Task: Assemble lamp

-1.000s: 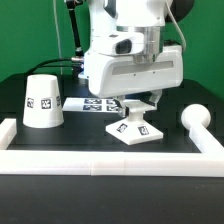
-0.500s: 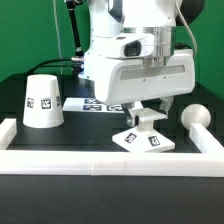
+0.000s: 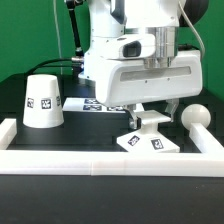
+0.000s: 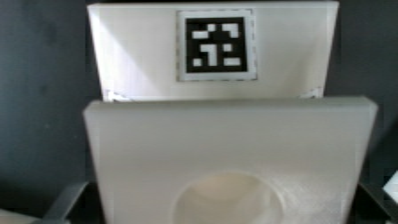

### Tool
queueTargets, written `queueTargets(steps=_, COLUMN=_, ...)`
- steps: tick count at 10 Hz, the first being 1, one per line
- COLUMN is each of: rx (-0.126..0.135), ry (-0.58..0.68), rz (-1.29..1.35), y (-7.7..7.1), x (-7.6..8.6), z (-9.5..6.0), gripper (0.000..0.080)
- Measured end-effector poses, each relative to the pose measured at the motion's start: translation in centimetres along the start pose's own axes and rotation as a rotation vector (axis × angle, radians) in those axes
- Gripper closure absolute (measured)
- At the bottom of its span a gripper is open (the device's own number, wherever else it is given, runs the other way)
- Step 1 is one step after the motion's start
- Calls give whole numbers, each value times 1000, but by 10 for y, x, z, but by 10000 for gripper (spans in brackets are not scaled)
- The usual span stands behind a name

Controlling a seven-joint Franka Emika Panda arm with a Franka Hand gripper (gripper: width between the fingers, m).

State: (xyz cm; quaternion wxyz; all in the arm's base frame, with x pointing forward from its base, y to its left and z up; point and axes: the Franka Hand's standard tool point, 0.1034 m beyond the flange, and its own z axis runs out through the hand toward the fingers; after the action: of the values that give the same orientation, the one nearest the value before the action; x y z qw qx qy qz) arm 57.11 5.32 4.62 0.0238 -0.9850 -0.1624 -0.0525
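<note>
The lamp base stands short of the white bar's corner beside the bulb, so the base moves toward that corner next, before my gripper releases it.
The lamp base (image 3: 149,138), a flat angular white part with square tags, rests on the black table near the front rail on the exterior view's right. My gripper (image 3: 150,113) reaches down onto it, with the jaws closed on its raised block. In the wrist view the base (image 4: 222,120) fills the frame, with a tag (image 4: 215,43) on its far part and a round socket (image 4: 240,200) between the dark fingertips (image 4: 63,205). The cone shade (image 3: 42,100) stands at the exterior view's left. The round-headed bulb post (image 3: 197,118) lies at the right, close to the base.
A white rail (image 3: 100,165) borders the table's front and bends back at both ends. The marker board (image 3: 98,103) lies flat behind the base, partly hidden by the arm. A green wall stands behind.
My gripper and the base have slid together toward the exterior view's right, closer to the bulb post. The shade and bulb post have not moved.
</note>
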Motion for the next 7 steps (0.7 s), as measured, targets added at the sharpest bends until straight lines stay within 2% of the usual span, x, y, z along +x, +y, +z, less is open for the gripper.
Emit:
queueTargets(steps=1, rx=8, ry=2, rz=150, y=-6, x=2, z=0, gripper=264)
queueTargets(steps=4, rx=29, ry=24, rz=413, y=-22, x=21, z=1, gripper=264)
queueTargets(steps=7, rx=27, ry=75, rz=388, y=-25, x=35, z=2, gripper=264)
